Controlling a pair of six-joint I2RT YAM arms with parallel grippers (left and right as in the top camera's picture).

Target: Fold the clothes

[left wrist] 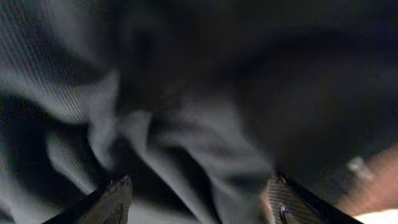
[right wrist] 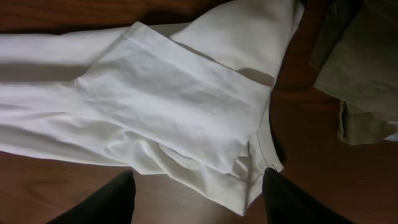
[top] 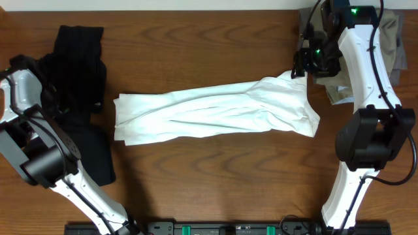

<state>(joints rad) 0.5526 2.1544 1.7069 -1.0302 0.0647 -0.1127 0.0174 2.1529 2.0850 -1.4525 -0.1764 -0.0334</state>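
Note:
My left gripper takes the folded white T-shirt by its end edge beside the black garment next, to fold the T-shirt inward over itself.
The white T-shirt lies folded into a long band across the middle of the table. My right gripper hovers over its right end. In the right wrist view it stands open, and the shirt's hemmed corner lies below, between the two dark fingers and untouched. A black garment is heaped at the far left. My left gripper hangs close over its dark, blurred folds with its fingers spread wide apart, gripping nothing.
Khaki clothes lie piled at the back right corner behind the right arm, shown in the right wrist view as khaki fabric. A grey piece pokes out beside the arm. More black cloth spreads along the left arm.

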